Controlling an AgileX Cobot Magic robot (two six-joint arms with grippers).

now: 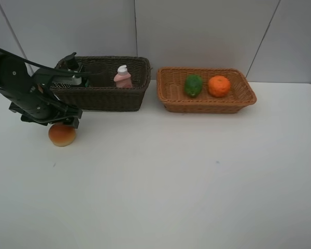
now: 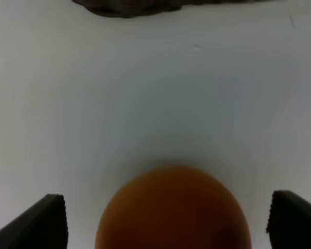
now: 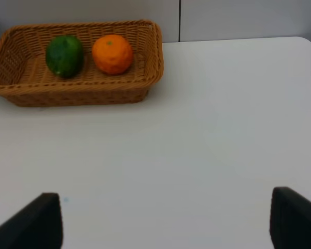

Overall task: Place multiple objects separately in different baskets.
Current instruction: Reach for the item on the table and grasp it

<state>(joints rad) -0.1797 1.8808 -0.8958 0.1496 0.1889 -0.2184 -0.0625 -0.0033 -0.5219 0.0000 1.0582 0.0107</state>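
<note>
The fingers of my left gripper are above the red-orange fruit (image 1: 61, 134) (image 2: 172, 207), so closing now would miss. My left gripper lowers first, then closes on the fruit.
A red-orange peach-like fruit (image 1: 61, 134) lies on the white table in front of the dark brown basket (image 1: 109, 96). My left gripper (image 1: 67, 122) is low over it. In the left wrist view the fruit (image 2: 172, 207) sits between the spread fingers (image 2: 41, 224) of the open left gripper (image 2: 168, 228). A pink bottle with a white cap (image 1: 123, 77) stands in the dark basket. The light tan basket (image 1: 206, 106) holds a green bell pepper (image 1: 193, 85) and an orange tangerine (image 1: 218, 86). My right gripper (image 3: 166, 223) is open and empty over bare table. The cup and pump bottle are not clearly seen.
The left arm's links cover the dark basket's left end, where dark shapes (image 1: 96, 72) sit inside. The tan basket (image 3: 154, 57) with bell pepper (image 3: 65, 55) and tangerine (image 3: 112, 53) is ahead of the right gripper. The dark basket's edge (image 2: 129, 8) is ahead of the left gripper.
</note>
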